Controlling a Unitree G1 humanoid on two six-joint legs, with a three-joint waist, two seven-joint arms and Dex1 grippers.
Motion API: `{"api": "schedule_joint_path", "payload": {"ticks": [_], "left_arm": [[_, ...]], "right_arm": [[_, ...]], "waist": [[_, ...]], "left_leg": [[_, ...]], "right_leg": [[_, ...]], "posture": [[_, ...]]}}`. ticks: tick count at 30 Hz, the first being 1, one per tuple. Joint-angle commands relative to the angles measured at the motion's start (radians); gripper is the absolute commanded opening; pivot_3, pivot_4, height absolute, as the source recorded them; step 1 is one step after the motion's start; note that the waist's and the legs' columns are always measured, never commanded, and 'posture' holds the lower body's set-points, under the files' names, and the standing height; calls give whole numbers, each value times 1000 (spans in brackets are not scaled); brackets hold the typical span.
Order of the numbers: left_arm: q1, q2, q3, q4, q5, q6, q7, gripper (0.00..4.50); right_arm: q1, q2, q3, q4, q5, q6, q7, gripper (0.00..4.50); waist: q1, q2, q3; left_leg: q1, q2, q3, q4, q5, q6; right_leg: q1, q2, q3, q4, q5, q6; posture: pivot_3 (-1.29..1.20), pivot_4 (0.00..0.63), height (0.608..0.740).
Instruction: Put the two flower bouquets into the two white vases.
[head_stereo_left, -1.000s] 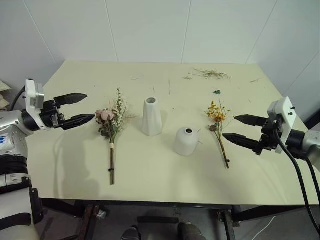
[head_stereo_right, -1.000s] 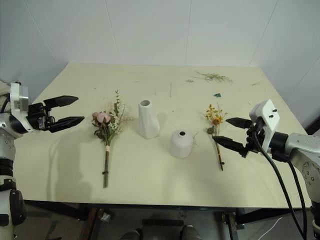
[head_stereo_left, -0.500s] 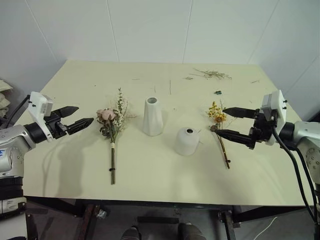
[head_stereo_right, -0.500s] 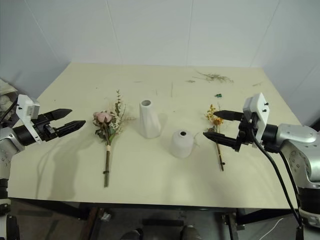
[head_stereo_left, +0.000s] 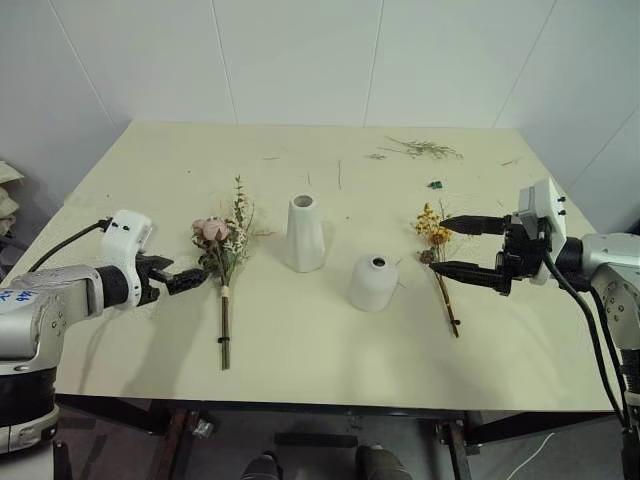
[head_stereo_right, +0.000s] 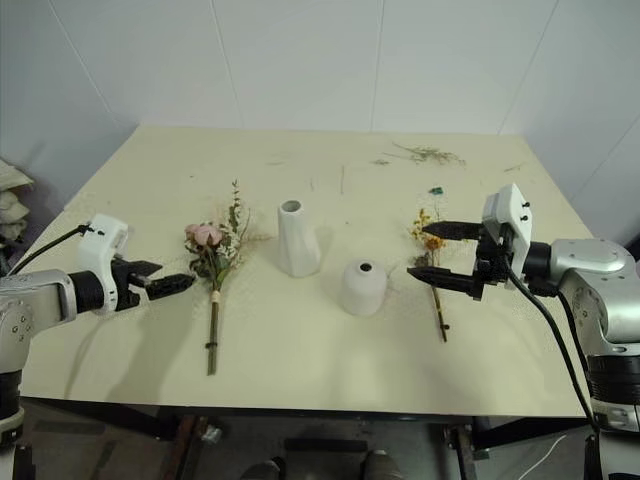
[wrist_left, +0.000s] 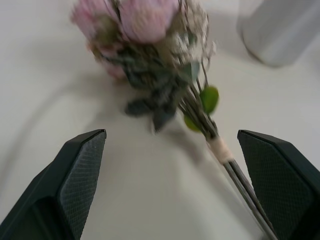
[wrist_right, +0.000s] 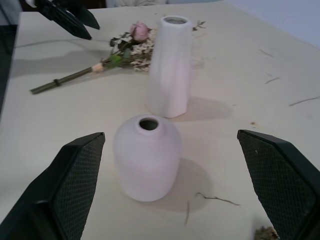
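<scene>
The pink bouquet has papery petals and loose leaves spread at its head, so my left gripper will pick it up next by the tan band around its stems.
The pink bouquet (head_stereo_left: 222, 248) lies on the table (head_stereo_left: 300, 340) left of centre, with its tied stem toward the near edge. My left gripper (head_stereo_left: 192, 280) hangs open just to its left, low over the table and angled down at the blooms (wrist_left: 150, 30). At the centre stands the tall white vase (head_stereo_left: 304, 233), and the round white vase (head_stereo_left: 372, 283) sits to its right, a little nearer. The yellow-orange bouquet (head_stereo_left: 429, 224) lies right of them. My right gripper (head_stereo_left: 438, 244) is open, with its fingertips at that bouquet's head, pointing left toward the vases (wrist_right: 147, 157).
Loose dried twigs (head_stereo_left: 425, 148) are scattered at the table's far right, and a small green scrap (head_stereo_left: 434, 184) lies behind the yellow bouquet. A white wall stands close behind the table. A black cable hangs from my right arm (head_stereo_left: 590, 340).
My left arm has dropped and its gripper has tipped downward, close beside the pink bouquet. My right gripper has turned leftward and now sits at the yellow bouquet's head. Nothing on the table has moved.
</scene>
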Motion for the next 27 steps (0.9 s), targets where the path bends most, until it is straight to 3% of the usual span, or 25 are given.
{"api": "schedule_joint_path", "payload": {"ticks": [1,6,13,27], "left_arm": [[-33,-1,20,-65,-7,133,51,4500],[-33,-86,38,-120,-22,270,121,4500],[20,-169,31,-146,-91,270,256,4500],[-100,-312,27,-1,-225,270,569,4500]], "right_arm": [[-33,-37,-24,19,-11,-26,35,4482],[-76,-39,-1,79,-35,-28,67,4482],[-123,-27,26,141,-63,-46,100,4482],[-153,-19,39,173,-87,-54,123,4482]], "waist": [[0,0,0],[1,0,0],[1,0,0],[6,0,0]], "left_leg": [[0,0,0,0,0,0],[0,0,0,1,0,0],[0,0,0,1,-1,-2],[0,-1,0,7,-1,-2]], "right_leg": [[0,0,0,0,0,0],[0,0,0,0,0,0],[0,0,0,0,0,0],[2,-1,0,0,1,1]], "posture": [[0,150,740],[0,150,740],[0,150,740],[0,150,740]]}}
